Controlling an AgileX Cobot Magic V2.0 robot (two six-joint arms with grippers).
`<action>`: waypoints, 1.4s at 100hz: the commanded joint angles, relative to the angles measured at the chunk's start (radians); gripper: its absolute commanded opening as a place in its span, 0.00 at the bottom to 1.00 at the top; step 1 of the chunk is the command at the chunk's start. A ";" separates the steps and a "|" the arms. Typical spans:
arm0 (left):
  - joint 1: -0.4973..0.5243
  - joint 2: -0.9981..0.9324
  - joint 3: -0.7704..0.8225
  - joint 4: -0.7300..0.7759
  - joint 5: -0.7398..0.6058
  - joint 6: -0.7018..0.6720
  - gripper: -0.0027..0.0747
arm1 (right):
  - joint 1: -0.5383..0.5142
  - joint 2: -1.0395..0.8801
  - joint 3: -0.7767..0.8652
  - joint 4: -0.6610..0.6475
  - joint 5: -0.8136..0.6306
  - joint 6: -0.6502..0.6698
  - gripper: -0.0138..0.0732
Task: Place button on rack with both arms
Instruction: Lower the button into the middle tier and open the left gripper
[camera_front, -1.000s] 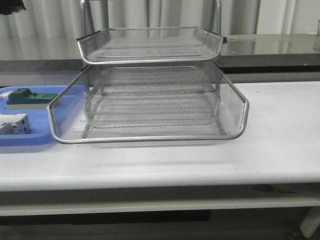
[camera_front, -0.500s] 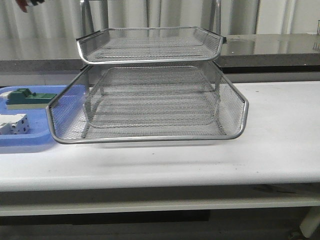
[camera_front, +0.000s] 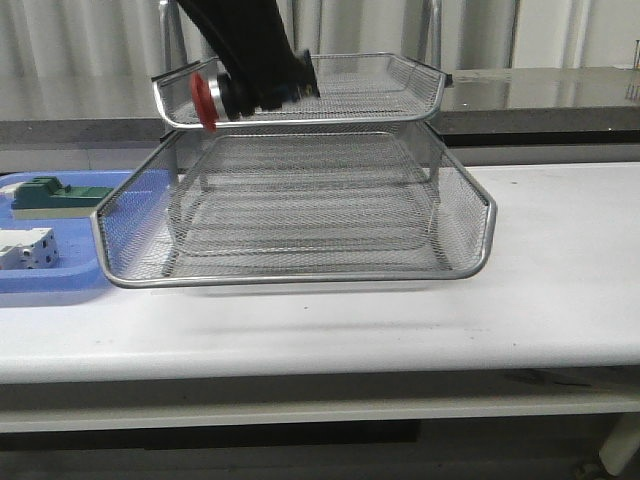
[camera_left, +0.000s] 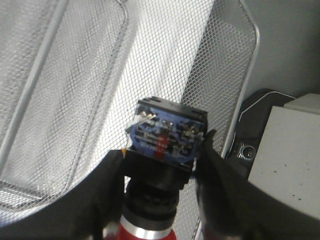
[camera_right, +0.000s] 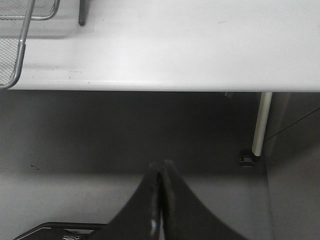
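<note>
My left gripper holds the button and should keep holding it, because the button's red head (camera_front: 203, 101) hangs above the rack's lower level's mesh (camera_front: 310, 225). I should lower my left gripper about 6 cm first, then let go of the button.
The button (camera_front: 215, 98) has its red head pointing left and hangs in front of the left front corner of the rack's (camera_front: 300, 279) top tier. My left gripper (camera_front: 262, 88) comes down from the upper left and is shut on it. In the left wrist view my left gripper (camera_left: 164, 150) clamps the button's (camera_left: 167, 131) black-and-blue body over the rack's mesh (camera_left: 220, 60). My right gripper (camera_right: 162, 165) is shut and empty, out in front of the table's edge, over the floor. A corner of the rack (camera_right: 15, 55) shows in the right wrist view. The right gripper is out of the front view.
A shallow blue tray (camera_front: 60, 285) at the table's left holds a green block (camera_front: 55, 195) and a white block (camera_front: 28, 247). A dark counter (camera_front: 540, 100) runs behind the rack. A white table leg (camera_right: 260, 125) stands below the table edge.
My left arm has come down from the upper left corner with the button to the front of the rack's top tier. The rack and the trays have not moved.
</note>
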 joint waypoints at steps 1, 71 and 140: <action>-0.013 -0.006 -0.021 -0.022 -0.039 0.000 0.11 | -0.004 0.003 -0.033 -0.020 -0.047 -0.004 0.08; -0.014 0.099 -0.021 -0.021 -0.120 0.000 0.56 | -0.004 0.003 -0.033 -0.020 -0.047 -0.004 0.08; -0.012 0.030 -0.064 -0.043 -0.037 -0.060 0.67 | -0.004 0.003 -0.033 -0.020 -0.047 -0.004 0.08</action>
